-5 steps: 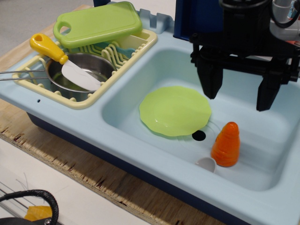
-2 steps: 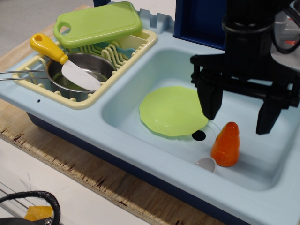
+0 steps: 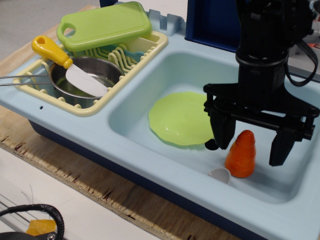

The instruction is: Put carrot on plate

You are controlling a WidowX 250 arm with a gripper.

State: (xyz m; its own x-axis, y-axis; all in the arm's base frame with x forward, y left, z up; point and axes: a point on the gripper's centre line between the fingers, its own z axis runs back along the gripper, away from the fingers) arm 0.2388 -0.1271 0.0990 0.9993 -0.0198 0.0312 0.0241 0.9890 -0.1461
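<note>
My gripper grabs the carrot by its narrow tip (image 3: 246, 136) next, to put the carrot on the light-green plate (image 3: 183, 118).
The orange ridged carrot (image 3: 241, 154) stands upright on the sink floor, to the right of the light-green plate (image 3: 183, 118), which lies flat in the sink. My black gripper (image 3: 251, 147) is open and hangs low over the carrot. One finger (image 3: 223, 131) is left of the carrot and the other (image 3: 281, 146) is right of it, so the carrot's top sits between them. Neither finger visibly touches it. The left finger covers the plate's right edge and the drain hole.
A yellow dish rack (image 3: 95, 102) at the left holds a steel bowl (image 3: 97, 70), a yellow-handled knife (image 3: 52, 51) and a green cutting board (image 3: 105, 25). A small white object (image 3: 220, 175) lies in front of the carrot. Light-blue sink walls (image 3: 165, 155) surround the basin.
My gripper has come down and slightly forward, from above the sink to straddling the carrot's top. It has stayed open. The carrot and plate have not moved.
</note>
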